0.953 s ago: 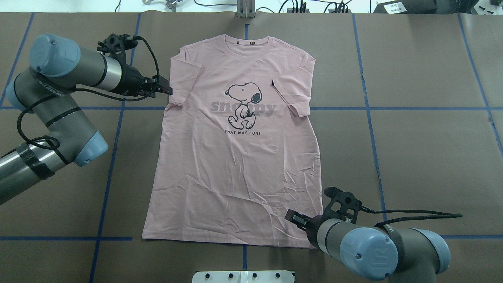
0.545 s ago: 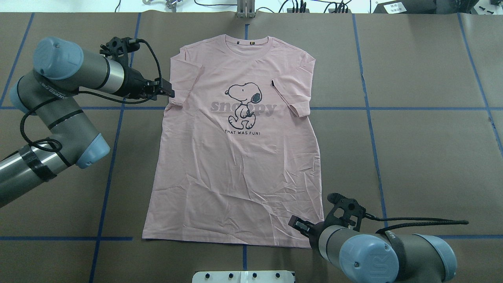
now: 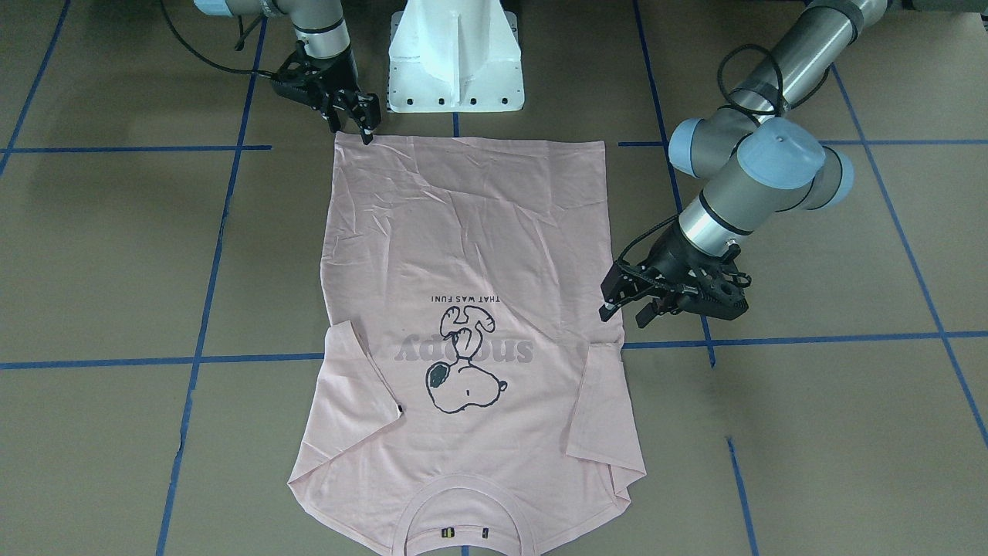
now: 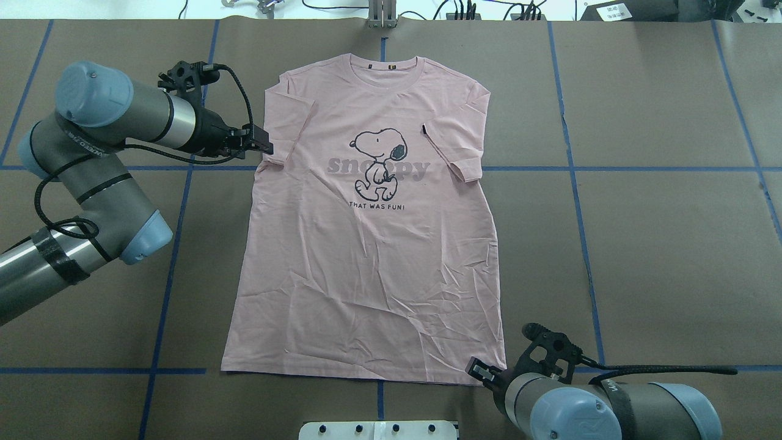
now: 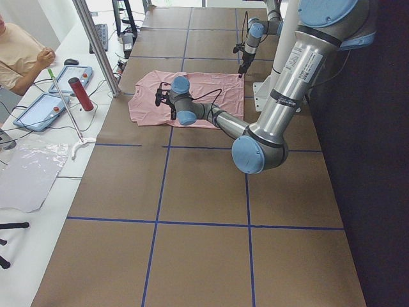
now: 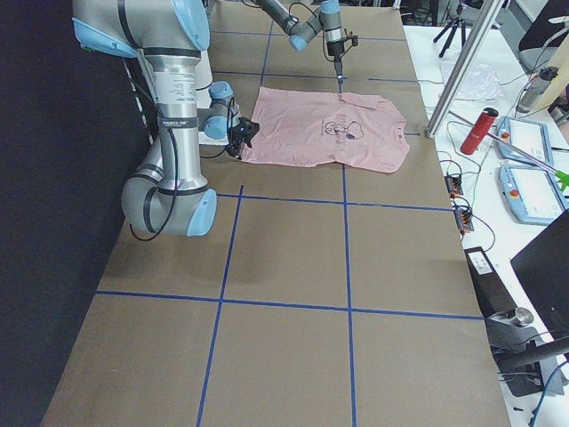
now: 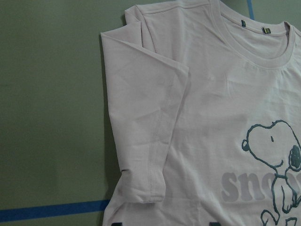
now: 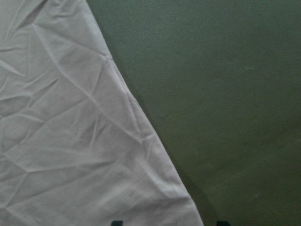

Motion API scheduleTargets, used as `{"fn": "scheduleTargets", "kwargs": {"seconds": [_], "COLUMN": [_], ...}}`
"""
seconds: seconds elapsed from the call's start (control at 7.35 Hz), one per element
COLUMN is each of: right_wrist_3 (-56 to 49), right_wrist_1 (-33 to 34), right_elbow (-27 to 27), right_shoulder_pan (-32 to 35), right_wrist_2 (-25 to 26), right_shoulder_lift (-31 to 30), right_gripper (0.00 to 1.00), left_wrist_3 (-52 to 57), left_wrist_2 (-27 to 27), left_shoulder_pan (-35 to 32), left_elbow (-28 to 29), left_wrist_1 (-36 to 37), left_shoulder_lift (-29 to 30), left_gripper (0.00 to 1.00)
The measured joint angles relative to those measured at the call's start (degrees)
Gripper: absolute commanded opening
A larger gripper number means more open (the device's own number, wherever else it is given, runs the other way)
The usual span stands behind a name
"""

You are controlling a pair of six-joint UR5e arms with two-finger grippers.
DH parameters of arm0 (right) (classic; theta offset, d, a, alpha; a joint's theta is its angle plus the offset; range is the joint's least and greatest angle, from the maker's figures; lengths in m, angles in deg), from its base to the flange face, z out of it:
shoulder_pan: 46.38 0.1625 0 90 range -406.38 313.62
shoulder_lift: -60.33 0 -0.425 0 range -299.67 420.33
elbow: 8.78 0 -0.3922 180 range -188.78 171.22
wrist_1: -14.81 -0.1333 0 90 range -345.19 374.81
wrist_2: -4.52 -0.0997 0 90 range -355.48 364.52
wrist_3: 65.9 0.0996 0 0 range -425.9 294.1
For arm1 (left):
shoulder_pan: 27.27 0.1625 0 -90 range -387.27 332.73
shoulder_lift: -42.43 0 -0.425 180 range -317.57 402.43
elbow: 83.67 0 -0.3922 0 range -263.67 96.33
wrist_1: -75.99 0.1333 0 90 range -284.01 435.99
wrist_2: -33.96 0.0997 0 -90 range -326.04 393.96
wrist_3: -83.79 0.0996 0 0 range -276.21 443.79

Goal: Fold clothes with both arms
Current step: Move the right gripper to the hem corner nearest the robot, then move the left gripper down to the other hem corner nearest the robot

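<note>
The robot's right gripper will next grab the T-shirt by its hem corner [image 3: 599, 148], so that it can fold the T-shirt's body over toward the shirt's collar [image 3: 463, 486].
The pale pink T-shirt [image 4: 366, 244] lies flat and front up on the brown table, collar at the far side, both sleeves folded inward. My left gripper [image 4: 264, 143] is open at the outer edge of the shirt's left sleeve, low over the table; it also shows in the front-facing view [image 3: 625, 313]. The left wrist view shows that sleeve and the collar [image 7: 155, 127]. My right gripper [image 4: 482, 371] is open at the shirt's near right hem corner, also seen in the front-facing view [image 3: 355, 127]. The right wrist view shows the shirt's creased side edge.
The white pedestal [image 3: 455, 54] stands just behind the hem. Blue tape lines [image 4: 611, 169] cross the brown table cover. In the left side view a metal post [image 5: 96, 45], a red bottle [image 5: 80, 93], tablets and an operator are at the table's left side.
My right gripper has drawn back off the shirt toward the near edge, to the hem corner. My left gripper has shifted slightly right toward the sleeve.
</note>
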Motion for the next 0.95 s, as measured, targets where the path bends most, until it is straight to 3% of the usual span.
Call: {"fn": "scheduleTargets", "kwargs": {"seconds": [0.14,0.27,0.41,0.54,0.95], "right_wrist_3": [0.4,0.6,0.7,0.8,0.9], "right_wrist_1": [0.0,0.1,0.1,0.1,0.2], "right_elbow": [0.3,0.7,0.9,1.0,1.2], "right_shoulder_pan": [0.0,0.0,0.0,-0.1,-0.2], "right_wrist_2": [0.0,0.0,0.0,0.0,0.0], "right_shoulder_lift": [-0.4,-0.6,-0.9,-1.5,-2.5], "right_gripper": [0.26,0.15,0.13,0.0,0.0], "left_wrist_3": [-0.1,-0.3,-0.4,-0.4,-0.5], "left_wrist_2": [0.0,0.1,0.1,0.1,0.2], "left_shoulder_pan": [0.1,0.3,0.4,0.6,0.8], "left_elbow": [0.0,0.1,0.1,0.1,0.1], "left_wrist_1": [0.0,0.0,0.0,0.0,0.0], "left_shoulder_lift": [0.0,0.0,0.0,-0.1,-0.1], "left_gripper": [0.7,0.7,0.71,0.71,0.71]}}
